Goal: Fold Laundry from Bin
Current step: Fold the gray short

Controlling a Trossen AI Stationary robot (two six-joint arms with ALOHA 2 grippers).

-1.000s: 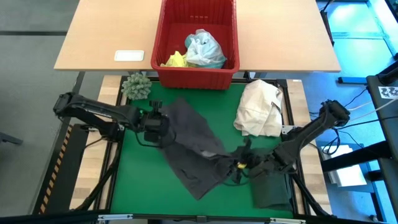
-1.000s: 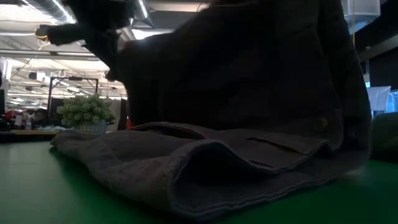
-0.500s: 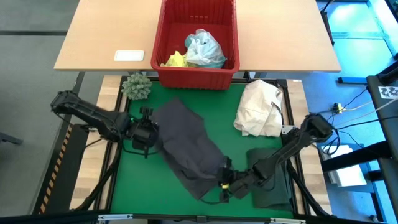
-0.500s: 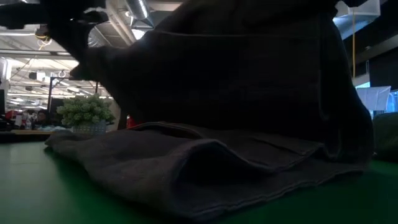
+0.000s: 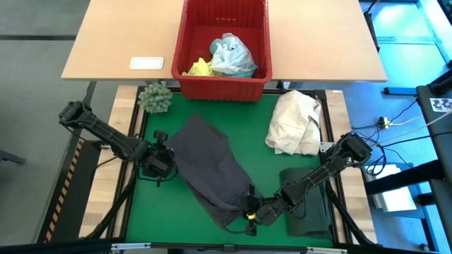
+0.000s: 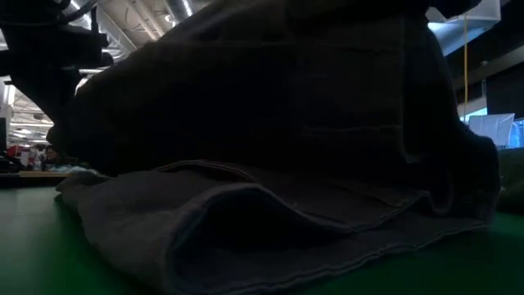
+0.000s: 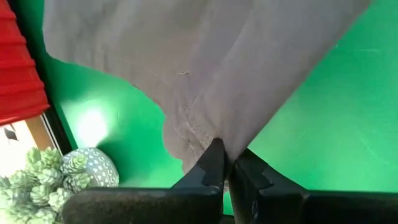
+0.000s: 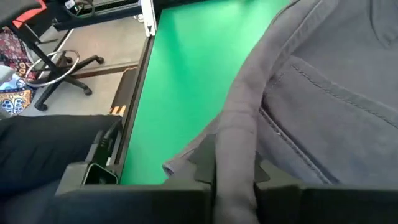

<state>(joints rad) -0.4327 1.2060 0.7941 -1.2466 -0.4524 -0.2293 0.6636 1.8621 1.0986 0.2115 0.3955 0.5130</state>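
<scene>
My left gripper should now let go of the grey garment's gathered edge [image 5: 171,145] in its fingers, because the garment's lower part already rests on the green mat and the grey garment [image 5: 208,169] would lie spread.
The grey garment [image 5: 208,169] lies slantwise on the green mat, its upper layer raised over a lower layer that rests on the mat [image 6: 270,238]. My left gripper [image 5: 164,161] is shut on its left side, and my right gripper [image 5: 248,210] is shut on its near end. The red bin [image 5: 191,77] stands at the far edge and holds a turquoise garment [image 5: 232,56] and a yellow garment [image 5: 200,68]. A dark green garment [image 5: 308,208] lies folded at the near right. My left gripper pinches a gathered edge of the grey garment [image 7: 214,127] between its two fingers [image 7: 211,163]. The fingers come low from the table's left side. The cloth fans out from the pinch and runs away over the mat. My right gripper pinches a rolled fold of the grey garment [image 8: 239,124] between its two fingers [image 8: 202,163], several layers thick. It comes low from the table's right side. The fold runs along the fingers and away from them, with the rest lying beside it.
A cream-white cloth bundle [image 5: 295,123] lies at the mat's far right. A green potted plant [image 5: 155,97] sits at the far left corner. A white card [image 5: 147,63] lies on the wooden table beside the bin. Bare mat shows at the near left [image 5: 162,212].
Both grippers have gone toward the table's left and near edges, staying shut on the grey garment. The garment's right part has been carried over its left part, so it now lies narrower and folded over. Its lower layer has stayed on the mat.
</scene>
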